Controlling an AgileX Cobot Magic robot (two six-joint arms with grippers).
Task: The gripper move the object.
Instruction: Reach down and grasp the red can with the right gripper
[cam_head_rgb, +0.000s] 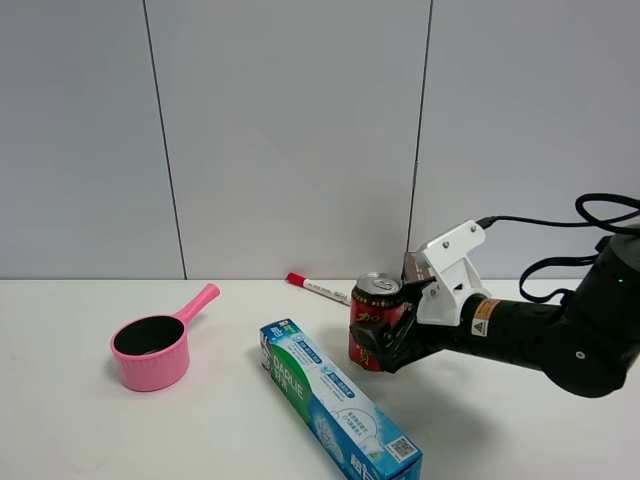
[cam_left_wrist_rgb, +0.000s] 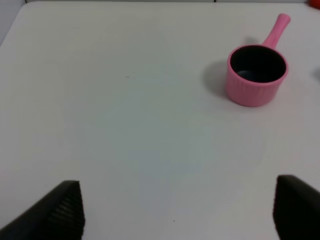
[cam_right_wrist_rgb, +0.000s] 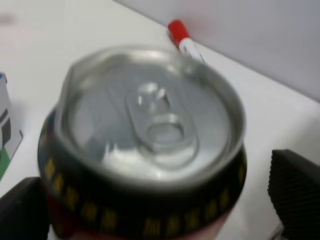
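The red drink can needs to go into the pink saucepan (cam_head_rgb: 151, 342). My right gripper will next grab the can by its lower body (cam_head_rgb: 368, 345) to move it there.
The red drink can (cam_head_rgb: 378, 322) with a silver pull-tab top stands upright on the white table, right of centre. My right gripper (cam_head_rgb: 386, 342) reaches in from the right, its black jaws on either side of the can's lower body. In the right wrist view the can (cam_right_wrist_rgb: 150, 140) fills the space between the fingers. One finger (cam_right_wrist_rgb: 22, 210) is right against it. The other finger (cam_right_wrist_rgb: 295, 192) stands apart, with a strip of table showing between. My left gripper (cam_left_wrist_rgb: 177, 207) is open and empty over bare table, out of the exterior high view.
A blue-green toothpaste box (cam_head_rgb: 335, 405) lies diagonally just left and in front of the can. A pink saucepan (cam_head_rgb: 152, 350) sits at the left, also in the left wrist view (cam_left_wrist_rgb: 256, 75). A red-capped marker (cam_head_rgb: 318, 289) lies behind the can near the wall.
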